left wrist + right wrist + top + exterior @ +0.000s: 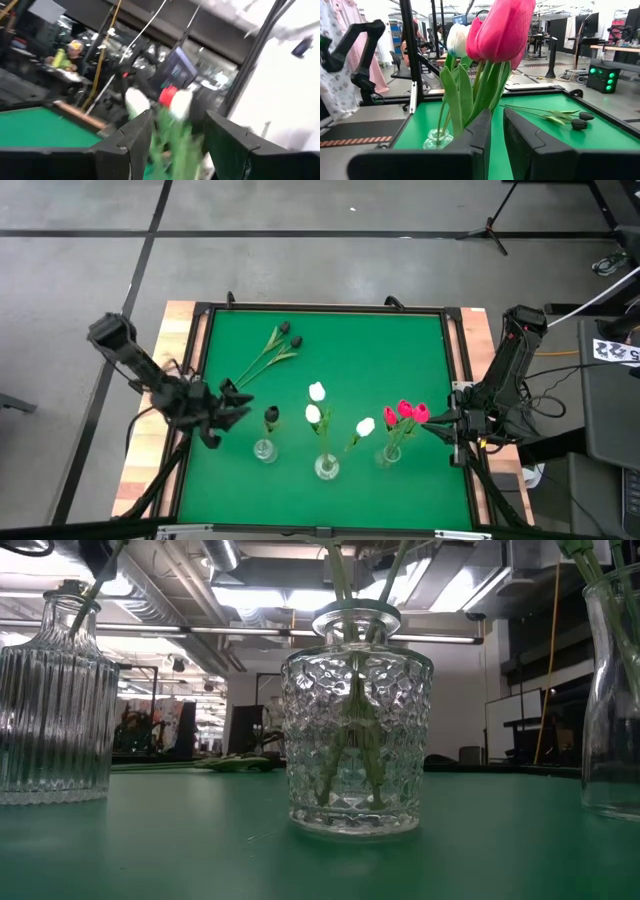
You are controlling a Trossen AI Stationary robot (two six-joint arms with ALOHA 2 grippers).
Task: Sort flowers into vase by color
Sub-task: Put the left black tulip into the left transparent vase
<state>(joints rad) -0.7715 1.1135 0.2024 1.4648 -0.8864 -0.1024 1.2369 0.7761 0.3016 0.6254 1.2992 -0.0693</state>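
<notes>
The lying black flower needs to be sorted into its color's vase (265, 451), so my left gripper needs to grab the flower by its stem below the leaves next.
Three glass vases stand in a row near the table's front edge. The left vase (265, 449) holds one black flower (272, 415). White flowers (316, 392) stand in the middle vase (326, 467), and red flowers (405, 412) in the right vase (388, 455). One more white flower (366, 426) rises between those two; the middle vase holds it. Two black flowers (285, 338) lie flat on the green mat at the far left. My left gripper (240, 408) hangs open just left of the black flower, holding nothing. My right gripper (436, 425) is shut beside the red flowers (506, 27).
A raised black frame (320, 308) borders the green mat (350, 350), with a wooden rim outside it. The vases (355, 710) stand close together along the near side. The mat's far right part is bare. Stands and cables lie on the floor beyond the table.
</notes>
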